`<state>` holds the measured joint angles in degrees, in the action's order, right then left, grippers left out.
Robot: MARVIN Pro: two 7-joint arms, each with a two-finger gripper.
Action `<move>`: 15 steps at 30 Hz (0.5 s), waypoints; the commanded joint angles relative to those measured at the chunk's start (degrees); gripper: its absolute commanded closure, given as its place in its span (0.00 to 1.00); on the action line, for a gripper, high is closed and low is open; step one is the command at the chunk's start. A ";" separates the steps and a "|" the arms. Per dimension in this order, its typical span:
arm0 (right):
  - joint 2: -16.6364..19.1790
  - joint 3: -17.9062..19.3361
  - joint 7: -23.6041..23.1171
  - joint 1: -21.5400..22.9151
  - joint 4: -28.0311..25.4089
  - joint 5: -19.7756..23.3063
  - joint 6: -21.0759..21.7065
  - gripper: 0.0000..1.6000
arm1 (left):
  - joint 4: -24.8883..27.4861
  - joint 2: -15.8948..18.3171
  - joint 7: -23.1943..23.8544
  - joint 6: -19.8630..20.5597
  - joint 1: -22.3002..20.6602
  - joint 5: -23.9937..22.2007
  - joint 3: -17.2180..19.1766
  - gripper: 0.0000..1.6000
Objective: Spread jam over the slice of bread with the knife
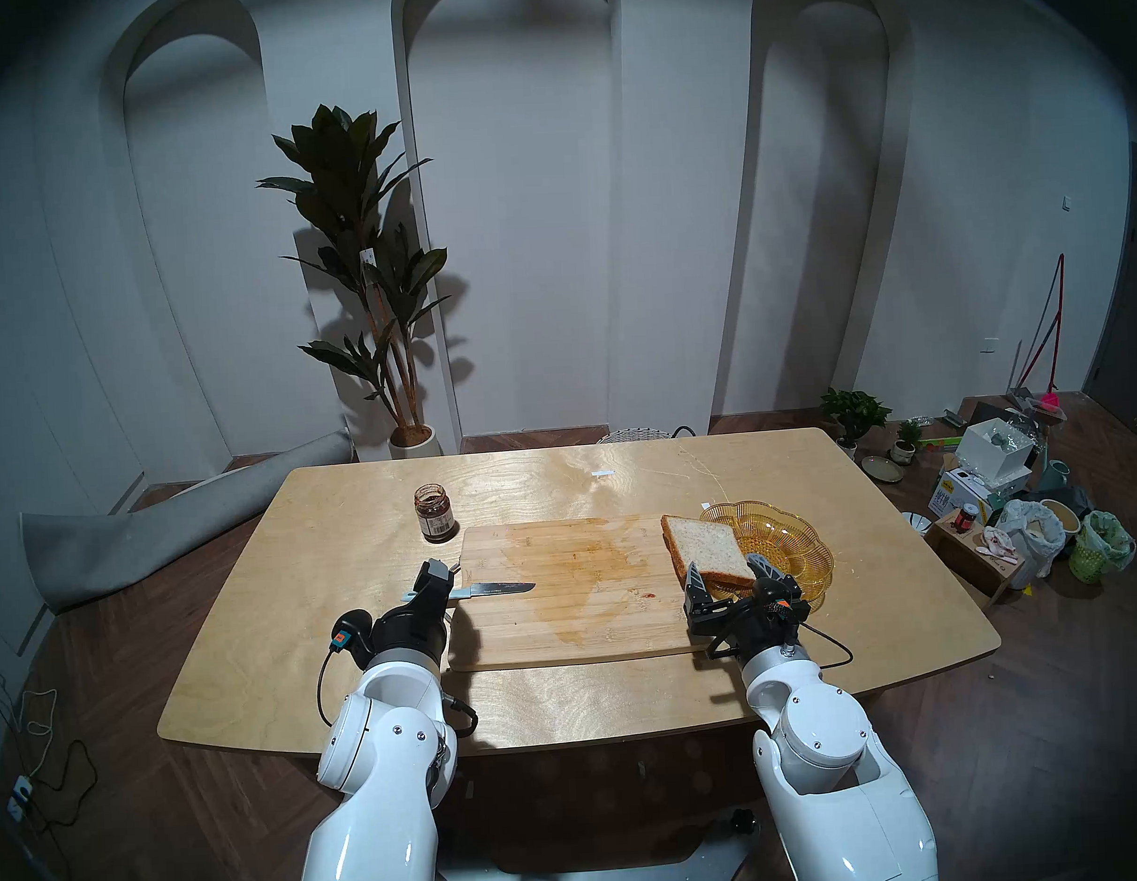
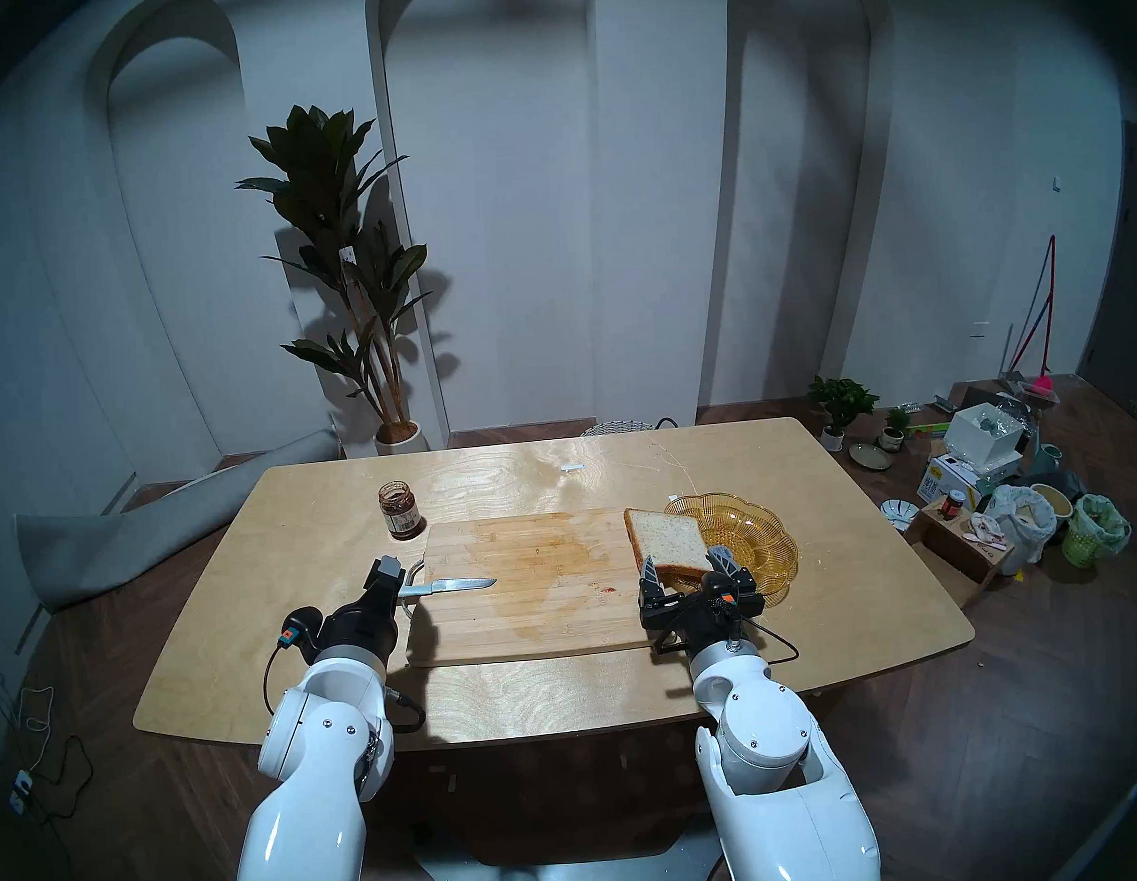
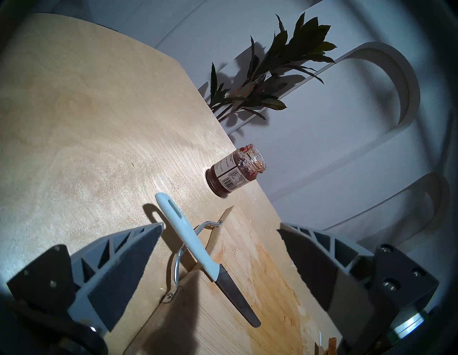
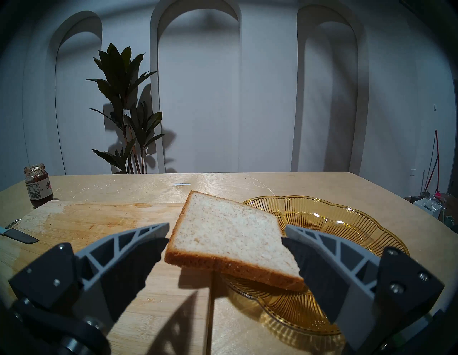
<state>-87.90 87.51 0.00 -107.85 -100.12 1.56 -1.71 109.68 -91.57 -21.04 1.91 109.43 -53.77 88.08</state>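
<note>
With the knife's dark blade [image 1: 505, 588] on the cutting board, my left gripper next needs to grab the knife by its pale handle [image 1: 460, 593] to spread jam.
The knife [image 3: 188, 238] lies with its dark blade [image 1: 494, 589] on the wooden cutting board [image 1: 561, 625]. Its pale handle juts over the board's left edge. My left gripper [image 3: 218, 229] hangs open over that handle, one finger on each side, not touching it. The jam jar [image 1: 436, 514] stands lidless on the table behind the board's left corner. The slice of bread [image 4: 223, 230] lies tilted over the left rim of the amber glass dish [image 4: 334, 223], part of it overhanging the board. My right gripper [image 4: 225, 235] is open, its fingertips flanking the slice's near edge.
The wooden table [image 1: 564, 697] carries the board in the middle, stained with a wet brownish patch [image 1: 590, 559]. A metal loop handle [image 3: 178, 262] sticks out under the knife. A small white strip [image 1: 603, 473] lies farther back. Clutter and potted plants stand on the floor to the right.
</note>
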 commanded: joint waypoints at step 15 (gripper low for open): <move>-0.10 -0.05 0.06 0.12 -1.34 0.06 -0.64 0.00 | -3.07 -0.15 -0.78 -1.89 -3.99 -2.83 0.21 0.00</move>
<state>-87.87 87.50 0.02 -107.86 -100.12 1.57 -1.72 107.64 -91.10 -23.45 1.11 107.82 -52.55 87.17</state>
